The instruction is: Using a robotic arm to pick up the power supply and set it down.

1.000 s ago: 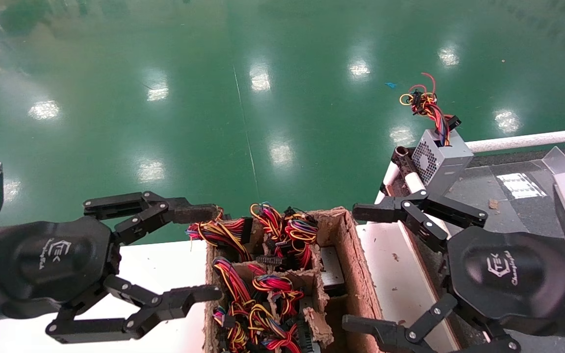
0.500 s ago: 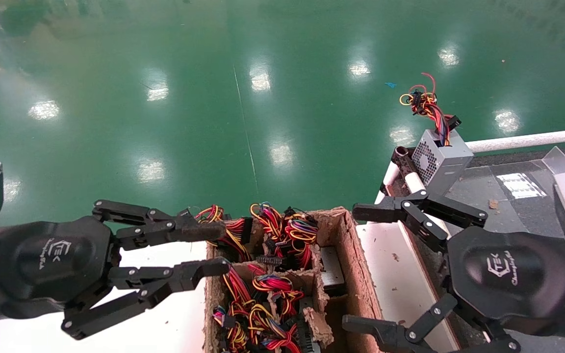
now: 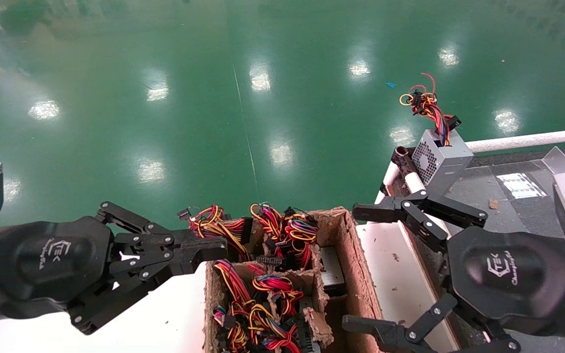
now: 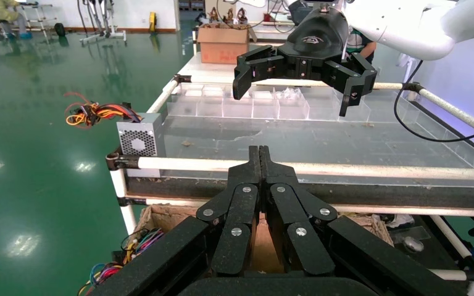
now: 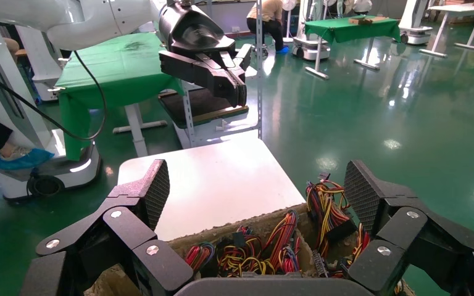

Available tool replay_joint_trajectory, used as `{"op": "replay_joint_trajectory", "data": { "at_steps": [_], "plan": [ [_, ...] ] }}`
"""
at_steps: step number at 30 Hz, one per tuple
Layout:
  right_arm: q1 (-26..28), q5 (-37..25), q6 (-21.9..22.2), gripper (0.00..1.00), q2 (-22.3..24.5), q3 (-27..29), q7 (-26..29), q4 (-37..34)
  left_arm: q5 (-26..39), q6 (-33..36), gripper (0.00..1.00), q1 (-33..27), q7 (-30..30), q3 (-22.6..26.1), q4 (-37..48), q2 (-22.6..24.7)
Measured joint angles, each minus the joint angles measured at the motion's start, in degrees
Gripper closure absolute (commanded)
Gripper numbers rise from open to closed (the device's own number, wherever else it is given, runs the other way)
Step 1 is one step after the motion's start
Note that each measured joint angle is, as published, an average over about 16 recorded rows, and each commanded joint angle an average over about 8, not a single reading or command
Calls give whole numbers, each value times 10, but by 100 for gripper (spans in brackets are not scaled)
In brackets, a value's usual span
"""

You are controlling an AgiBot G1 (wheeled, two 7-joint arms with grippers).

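I will grab the power supply by its wire bundle (image 3: 301,231) with my right gripper next. Then I can set it down beside the grey box (image 3: 444,160).
Several power supplies sit packed in a torn cardboard box (image 3: 348,245), showing as red, yellow and orange wire bundles (image 3: 263,289) and a strip of grey casing (image 3: 330,268). My left gripper (image 3: 216,245) is shut with nothing in it, its tips at the box's left rim beside a wire bundle (image 3: 214,228). In the left wrist view, the left gripper (image 4: 258,154) has its jaws pressed together. My right gripper (image 3: 358,267) hangs open by the box's right side. The right wrist view shows the right gripper (image 5: 259,185) spread wide above the wire bundles (image 5: 271,246).
Another grey box with a fan grille (image 3: 442,159) and thin wires stands at the corner of the dark right-hand table (image 3: 508,196), behind a white pipe rail (image 3: 523,139). A white table (image 3: 165,318) lies left of the cardboard box. Green floor lies beyond.
My left gripper has gone from wide open to shut, its fingers meeting beside the box's left rim. The wire bundle there has shifted slightly. The right gripper has not moved.
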Motion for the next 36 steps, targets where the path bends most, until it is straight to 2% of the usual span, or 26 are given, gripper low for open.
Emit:
{"op": "replay_joint_trajectory", "data": {
  "at_steps": [3,13,14,21,22,29,36],
  "plan": [
    [0,-5,4,0,0,-1,1,-4,0,0,2,0,0,0,0,0],
    [16,-71,33,0,-9,-30,17,-44,0,0,0,0,0,0,0,0],
    [21,-82,37,6,-12,-35,19,-51,0,0,0,0,0,0,0,0],
    [63,-168,60,94,-57,-78,18,-116,0,0,0,0,0,0,0,0],
    [70,-180,63,100,-66,-84,15,-127,0,0,0,0,0,0,0,0],
    [115,-251,83,100,-128,-120,-29,-199,0,0,0,0,0,0,0,0],
    [142,-295,111,100,-176,-137,-82,-243,0,0,0,0,0,0,0,0]
  ]
}}
